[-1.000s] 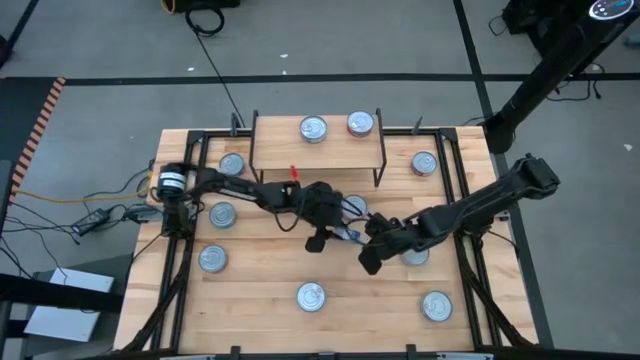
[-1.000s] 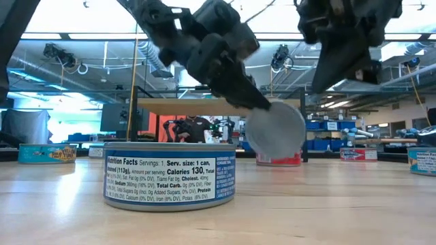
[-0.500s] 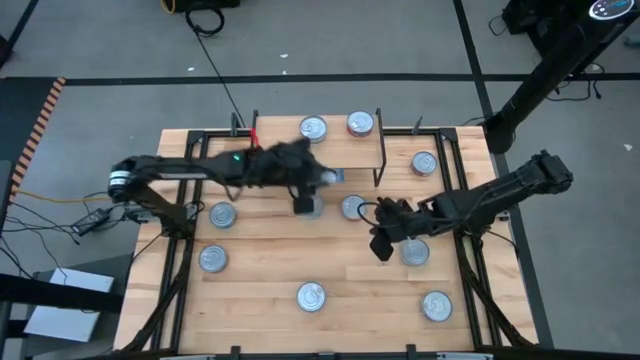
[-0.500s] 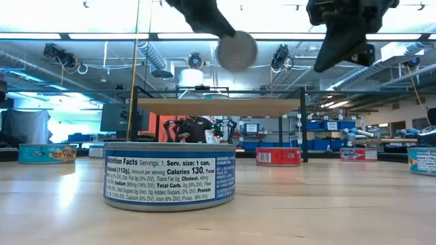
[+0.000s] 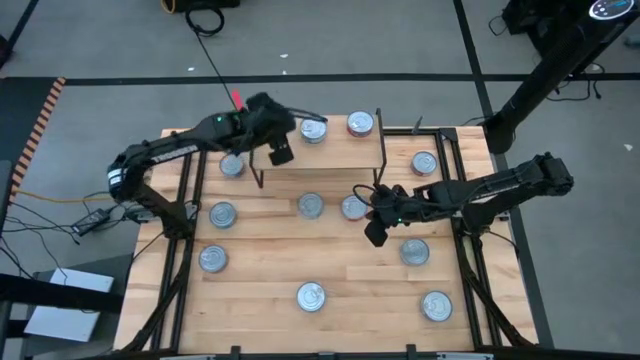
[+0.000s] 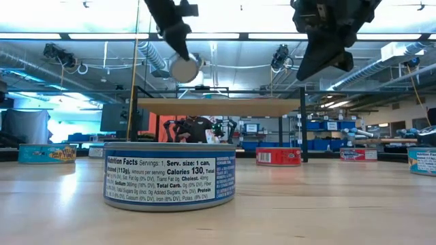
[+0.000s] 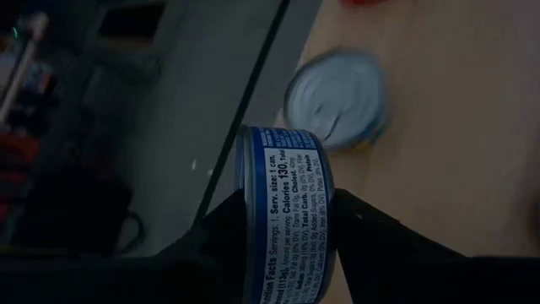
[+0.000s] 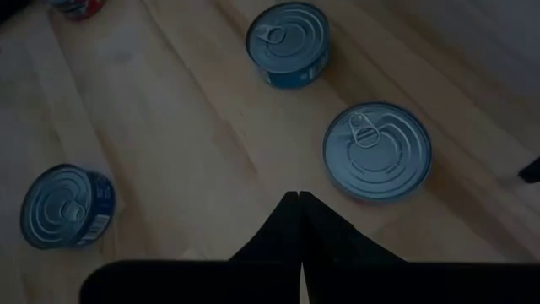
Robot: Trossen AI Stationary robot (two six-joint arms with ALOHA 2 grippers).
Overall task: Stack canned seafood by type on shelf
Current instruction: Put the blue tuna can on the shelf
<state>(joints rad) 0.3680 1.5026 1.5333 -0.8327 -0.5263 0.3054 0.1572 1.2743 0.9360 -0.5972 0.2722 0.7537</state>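
Observation:
The blue-labelled can (image 7: 285, 221) is hanging tipped above the shelf top (image 7: 405, 177), so my left gripper should keep holding the can until it is lower.
My left gripper (image 5: 281, 150) hovers over the left end of the shelf (image 5: 335, 150), shut on a blue-labelled can (image 7: 285, 221) that also shows in the low view (image 6: 185, 68). Two cans stand on the shelf top, a silver-topped one (image 5: 313, 128) and a red one (image 5: 360, 123). Several more cans stand upright on the table, among them two at mid-table (image 5: 311, 205) (image 5: 353, 207). My right gripper (image 5: 375, 233) hangs shut above the table, just right of those two, and holds nothing (image 8: 299, 221). My left gripper pinches the blue can between its two fingers (image 7: 226, 230), one on each flat end, so the label wall (image 7: 291, 198) faces the wrist camera. The fingers slant down from the table's left. The can is lifted clear, tipped onto its side above the shelf's left end.
Cans stand along the table's left side (image 5: 222, 213) (image 5: 212, 258) (image 5: 232, 165), near edge (image 5: 311, 296) (image 5: 436, 305) and right side (image 5: 415, 252) (image 5: 424, 162). One blue can (image 6: 169, 175) sits close before the low camera. Black rails frame the tabletop (image 5: 185, 230).
My left gripper has carried the blue can up from mid-table and toward the far left, ending over the shelf's left end, and its wrist has tipped from a shallower slant to pointing more steeply down. My right gripper has drifted a little toward the far edge, still shut.

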